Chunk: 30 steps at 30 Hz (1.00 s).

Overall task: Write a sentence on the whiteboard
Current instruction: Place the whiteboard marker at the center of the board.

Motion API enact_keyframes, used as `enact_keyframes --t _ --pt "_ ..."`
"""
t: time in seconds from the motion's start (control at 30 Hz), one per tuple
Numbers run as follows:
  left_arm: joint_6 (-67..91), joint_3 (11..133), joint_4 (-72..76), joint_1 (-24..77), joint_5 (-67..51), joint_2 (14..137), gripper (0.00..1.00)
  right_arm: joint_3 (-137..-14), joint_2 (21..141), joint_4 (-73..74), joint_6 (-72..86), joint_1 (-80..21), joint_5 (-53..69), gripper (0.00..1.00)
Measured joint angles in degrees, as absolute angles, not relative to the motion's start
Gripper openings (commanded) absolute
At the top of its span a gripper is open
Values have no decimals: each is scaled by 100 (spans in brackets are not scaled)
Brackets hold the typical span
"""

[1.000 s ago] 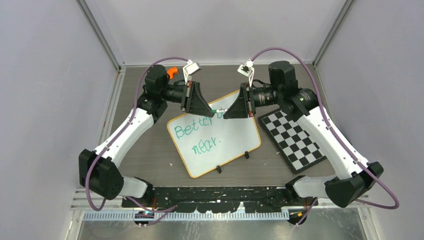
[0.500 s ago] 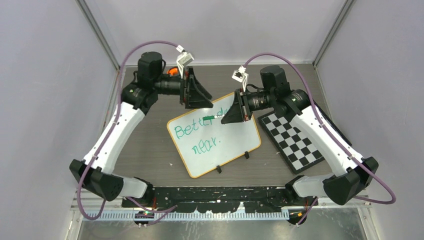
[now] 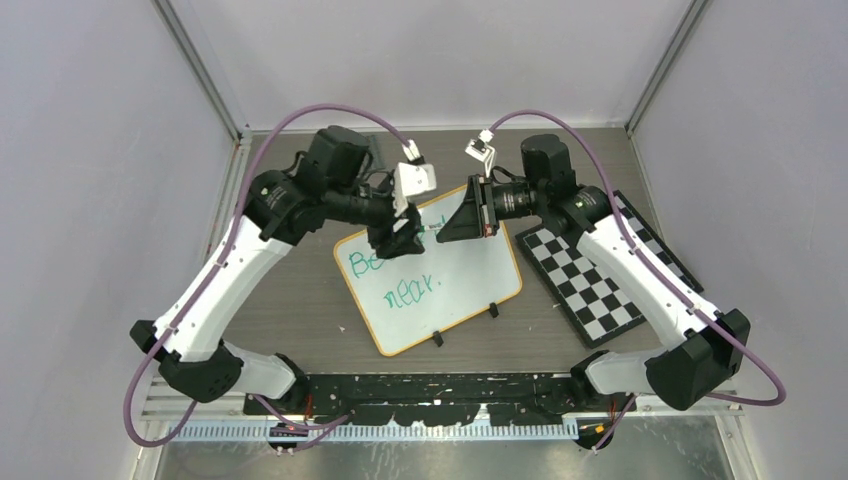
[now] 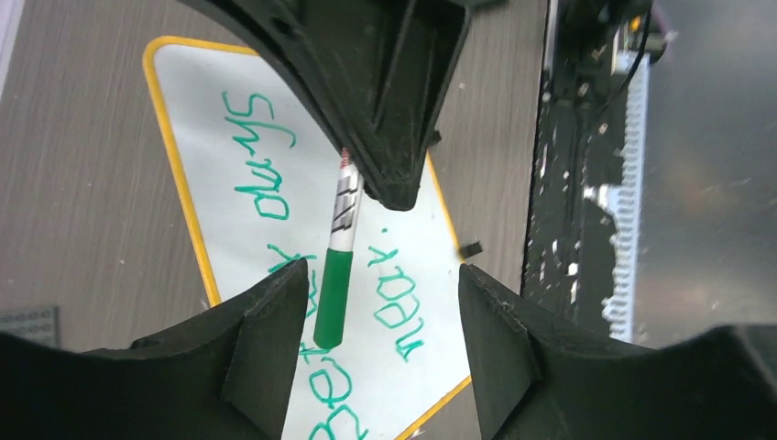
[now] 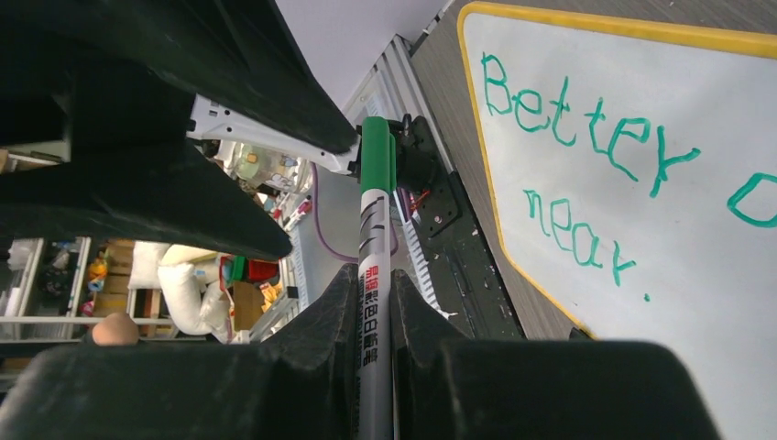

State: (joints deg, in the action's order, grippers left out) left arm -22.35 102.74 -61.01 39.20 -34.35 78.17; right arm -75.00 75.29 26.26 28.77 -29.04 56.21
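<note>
My left gripper needs to close on the green cap (image 4: 331,298) next, because the cap is already between its open fingers.
The whiteboard (image 3: 455,285) lies tilted at the table's middle, with an orange-tan rim and black clip feet. The sentence (image 3: 410,286) is in green; the left wrist view shows "days" and "near" (image 4: 406,312), the right wrist view "Better" over "near." (image 5: 575,240). My right gripper (image 3: 447,222) (image 5: 374,280) is shut on a white marker (image 5: 374,229) with a green cap (image 4: 331,298), held above the board's top edge. My left gripper (image 3: 398,240) (image 4: 380,307) is open, its fingers either side of the cap end, which is nearer the left finger.
A black-and-white checkerboard (image 3: 592,280) lies right of the whiteboard. Grey walls enclose the table on three sides. A black rail (image 3: 440,385) with the arm bases runs along the near edge.
My left gripper turned and opened over the board's top left, now facing the marker's cap. My right gripper shifted slightly left, still holding the marker.
</note>
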Motion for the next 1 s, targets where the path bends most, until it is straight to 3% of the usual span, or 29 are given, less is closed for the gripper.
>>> enact_keyframes --t 0.17,0.33,0.47,0.53,0.67,0.83,1.0 --pt "-2683 10274 -6425 4292 -2788 7977 52 -7413 7529 2445 3065 -2958 5739 0" --pt "-2856 10274 -6460 4381 -2519 8110 29 -7411 7529 2449 3057 -3074 5798 0" --pt "-2858 10274 -6497 4421 -2508 8158 0 -7413 7537 2488 3020 -3100 5776 5" --pt "-2860 10274 -6508 4438 -2506 8171 0 -7428 7537 2543 2987 -3087 5789 15" --pt "-2711 10274 -6497 4366 -2626 8200 0 -7596 7566 2838 2762 -3085 5684 46" --pt "-2344 10274 -6388 3924 -2816 8226 0 -7955 7623 3347 2515 -2860 5553 79" --pt "-1885 10272 -6353 3107 -3256 8226 0 -8326 7677 3664 2364 -2069 5446 82"
